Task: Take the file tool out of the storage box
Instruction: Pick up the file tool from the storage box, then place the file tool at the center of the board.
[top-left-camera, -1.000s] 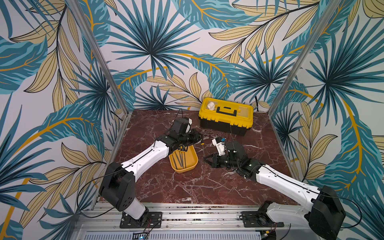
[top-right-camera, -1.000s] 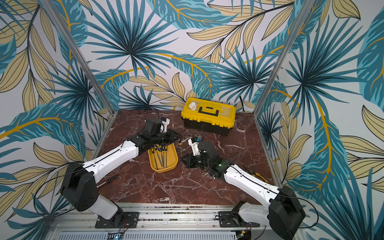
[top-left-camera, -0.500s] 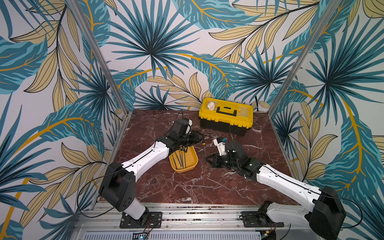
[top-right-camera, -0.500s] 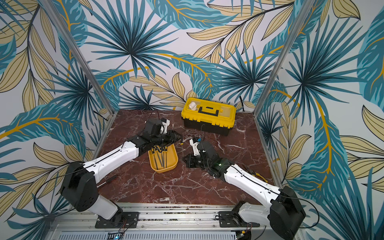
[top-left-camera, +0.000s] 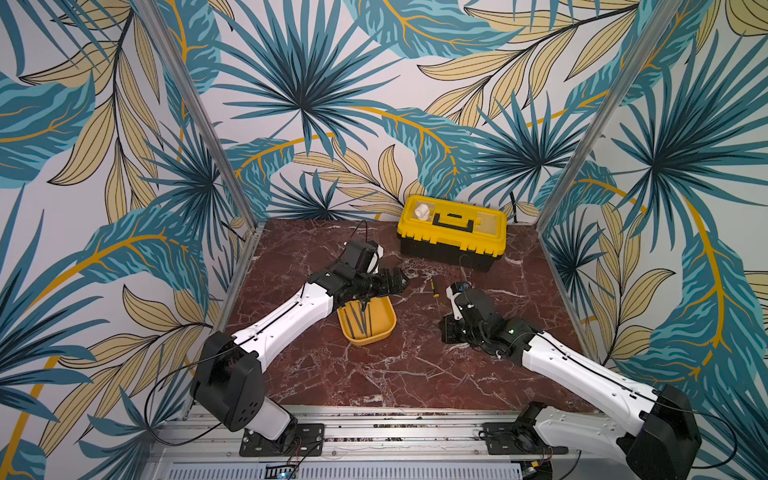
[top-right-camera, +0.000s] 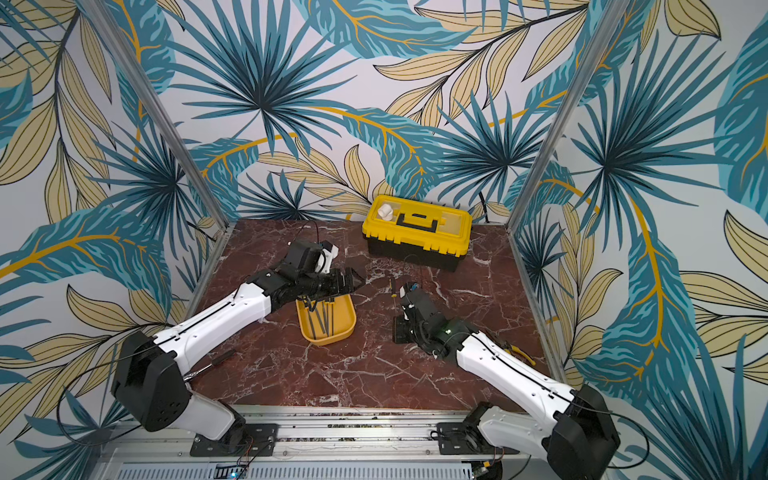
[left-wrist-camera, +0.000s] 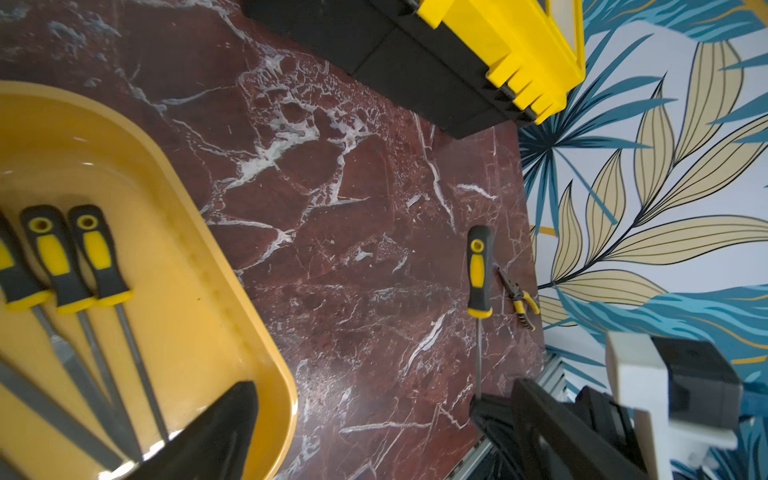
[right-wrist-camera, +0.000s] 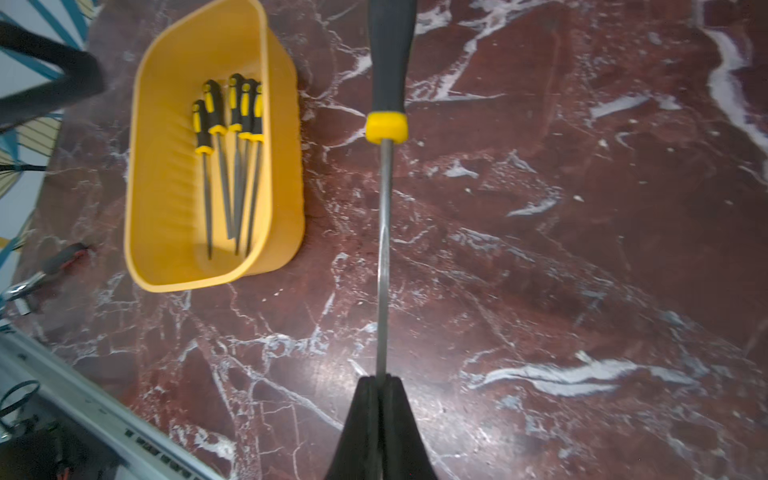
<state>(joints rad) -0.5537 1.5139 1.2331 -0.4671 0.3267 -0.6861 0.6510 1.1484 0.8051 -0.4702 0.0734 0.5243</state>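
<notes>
My right gripper should keep hold of the file tool and lower it about 13 cm first, until it rests on the tabletop. It's too early to let go, since its black handle still hangs high above the marble.
The storage box (top-left-camera: 376, 334) (top-right-camera: 334, 336) is a shallow yellow-orange tray on the marble, with several black-and-yellow files (right-wrist-camera: 232, 166) (left-wrist-camera: 83, 270) lying in it. One file tool (top-left-camera: 434, 286) (top-right-camera: 392, 286) (left-wrist-camera: 478, 270) is outside the box, to its right. My right gripper (right-wrist-camera: 380, 380) (top-left-camera: 444, 328) is shut on this file's metal shaft (right-wrist-camera: 384, 249), with the handle pointing away from the fingers. My left gripper (left-wrist-camera: 382, 436) (top-left-camera: 395, 282) hangs open over the box's far end with nothing between its fingers.
A black toolbox with a yellow lid (top-left-camera: 453, 232) (top-right-camera: 417, 232) stands at the back, with a small white object (top-left-camera: 422, 211) on its lid. Yellow-handled pliers (top-right-camera: 519, 353) (left-wrist-camera: 521, 301) lie by the right wall. Another dark-handled tool (top-right-camera: 216, 357) (right-wrist-camera: 62, 257) lies front left.
My left gripper has gone from shut to wide open. The right gripper stays shut on the file's shaft and has moved to the right, carrying the file away from the left gripper.
</notes>
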